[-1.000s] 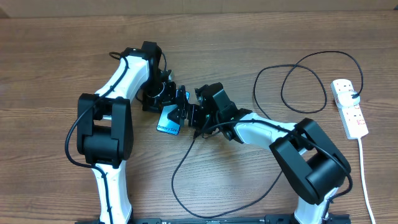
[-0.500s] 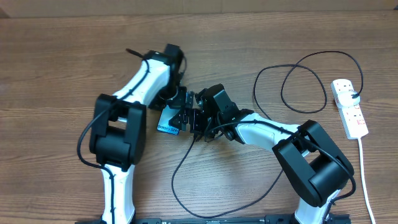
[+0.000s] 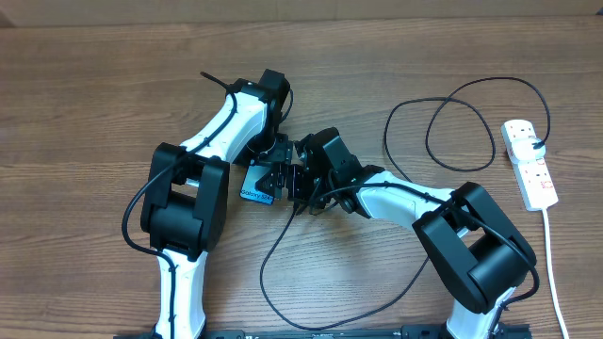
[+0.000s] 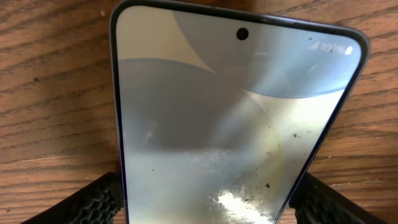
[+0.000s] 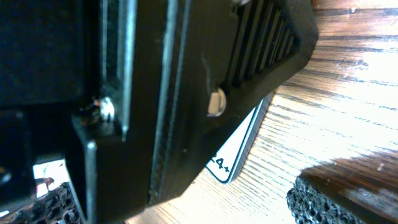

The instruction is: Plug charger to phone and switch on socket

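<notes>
My right gripper grabs the phone [image 3: 252,191] by the long edge facing it next. This leaves the phone's opposite edge for handover and its lettered end plug-ready.
The phone [image 3: 252,191] lies on the wooden table, its light blue screen up. In the left wrist view the phone [image 4: 224,112] fills the frame, and my left gripper [image 4: 205,202] has a black pad against each long edge. From the right, my right gripper [image 3: 292,181] faces the left gripper [image 3: 276,171] at close range. In the right wrist view its fingers [image 5: 339,199] stand wide apart with nothing between them, and a phone corner [image 5: 239,155] peeks from under the left gripper's body [image 5: 155,93]. The charger [image 3: 268,273] loops over the table; its plug tip is hidden under the grippers. The socket [image 3: 529,162] lies far right.
The charger's far loops [image 3: 452,122] curl between the right arm and the socket. A white cord [image 3: 556,273] runs from the socket toward the front edge. Both arms crowd the table's middle.
The left arm has swung to the right and its gripper has settled over the phone, with the jaws narrowing onto its edges. The right arm has barely moved.
</notes>
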Available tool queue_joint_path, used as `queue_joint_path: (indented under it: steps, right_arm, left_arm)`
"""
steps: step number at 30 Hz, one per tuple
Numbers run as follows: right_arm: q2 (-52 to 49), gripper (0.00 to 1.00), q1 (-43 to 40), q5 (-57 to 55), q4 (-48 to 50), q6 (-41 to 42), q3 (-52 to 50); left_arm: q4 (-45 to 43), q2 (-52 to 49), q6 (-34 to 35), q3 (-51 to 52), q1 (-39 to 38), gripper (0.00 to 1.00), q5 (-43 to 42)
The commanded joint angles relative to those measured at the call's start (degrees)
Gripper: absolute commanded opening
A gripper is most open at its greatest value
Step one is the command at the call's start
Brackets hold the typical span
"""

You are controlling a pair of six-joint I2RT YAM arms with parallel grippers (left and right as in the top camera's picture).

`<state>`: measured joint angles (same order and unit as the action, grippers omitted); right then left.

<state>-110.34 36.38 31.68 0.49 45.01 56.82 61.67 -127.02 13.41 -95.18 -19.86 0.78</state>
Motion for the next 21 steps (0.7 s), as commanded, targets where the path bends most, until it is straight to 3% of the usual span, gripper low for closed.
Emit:
queue_joint_path:
  steps: [1,6,15,21]
  right_arm:
    - [1.0,1.00,0.1,-2.7,0.0,-0.5,-0.9]
    - [0.1,1.00,0.8,-4.3,1.3,-0.6,-0.9]
    - [-3.5,1.00,1.4,-4.3,5.6,2.7,-0.9]
    - [-7.5,1.00,2.5,-5.1,11.3,7.0,-0.9]
  left_arm:
    - [-0.2,-3.0,1.0,2.4,0.6,0.77,5.2]
    - [2.6,-3.0,0.3,2.4,1.7,0.80,3.9]
    - [4.8,-3.0,-4.5,2.4,6.6,0.74,-8.8]
    - [5.5,-3.0,-8.3,2.4,10.0,0.75,-19.3]
